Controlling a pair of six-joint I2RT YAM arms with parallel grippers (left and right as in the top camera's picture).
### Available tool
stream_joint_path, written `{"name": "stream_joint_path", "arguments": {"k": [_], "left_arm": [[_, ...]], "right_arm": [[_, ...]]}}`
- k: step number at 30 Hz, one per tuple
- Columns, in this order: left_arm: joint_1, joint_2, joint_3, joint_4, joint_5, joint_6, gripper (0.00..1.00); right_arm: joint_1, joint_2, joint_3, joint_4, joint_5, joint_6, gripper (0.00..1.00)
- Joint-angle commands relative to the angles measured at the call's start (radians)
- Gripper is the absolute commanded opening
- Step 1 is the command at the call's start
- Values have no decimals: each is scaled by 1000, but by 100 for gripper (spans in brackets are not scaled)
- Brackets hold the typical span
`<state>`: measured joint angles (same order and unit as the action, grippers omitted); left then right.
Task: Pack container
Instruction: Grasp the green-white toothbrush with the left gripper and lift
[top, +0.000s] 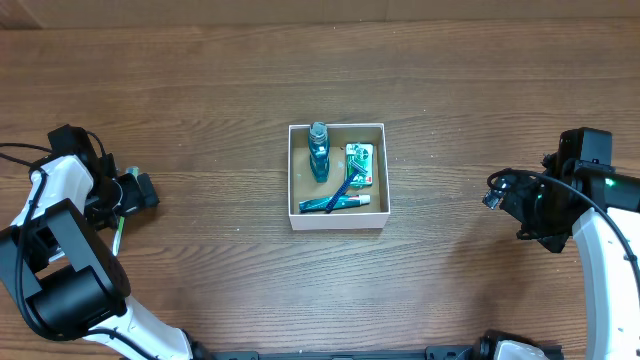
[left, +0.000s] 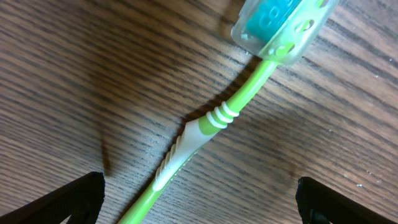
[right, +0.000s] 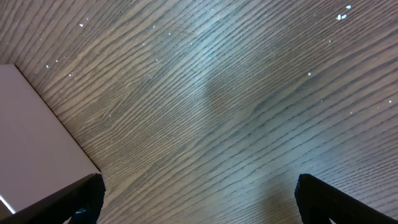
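My left gripper closes on the toothbrush next, since the fingers reach down to the wood on either side of its green handle (top: 118, 230) (left: 154, 188).
The container (top: 337, 219), a small white-walled box with a brown bottom, sits mid-table and holds a teal bottle (top: 318, 150), a green packet (top: 361, 161), a blue razor and a tube (top: 340, 201). Its white wall shows in the right wrist view (right: 34, 143). A green toothbrush (left: 205, 127) with a clear cap over its head (left: 280, 28) lies on the table under my open left gripper (left: 199, 202), between the fingers. In the overhead view the toothbrush (top: 117, 233) shows by my left gripper (top: 135, 192). My right gripper (right: 199, 199) (top: 500, 195) is open and empty, right of the container.
The table is dark brown wood grain (top: 300, 60). Cables run along both arms at the left and right edges.
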<state>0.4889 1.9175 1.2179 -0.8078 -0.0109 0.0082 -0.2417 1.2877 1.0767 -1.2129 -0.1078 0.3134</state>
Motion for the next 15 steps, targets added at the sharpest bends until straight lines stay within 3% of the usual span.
{"name": "stream_joint_path", "arguments": {"k": [1, 9, 13, 15], "left_arm": [[2, 36, -7, 5, 15, 22, 100], [2, 118, -7, -13, 44, 14, 100], [2, 121, -7, -18, 58, 14, 75], [2, 121, -7, -19, 68, 14, 47]], "right_arm": [[1, -18, 2, 3, -7, -4, 100], [1, -18, 2, -3, -6, -4, 100], [1, -18, 2, -3, -7, -4, 100], [1, -18, 2, -2, -6, -4, 100]]}}
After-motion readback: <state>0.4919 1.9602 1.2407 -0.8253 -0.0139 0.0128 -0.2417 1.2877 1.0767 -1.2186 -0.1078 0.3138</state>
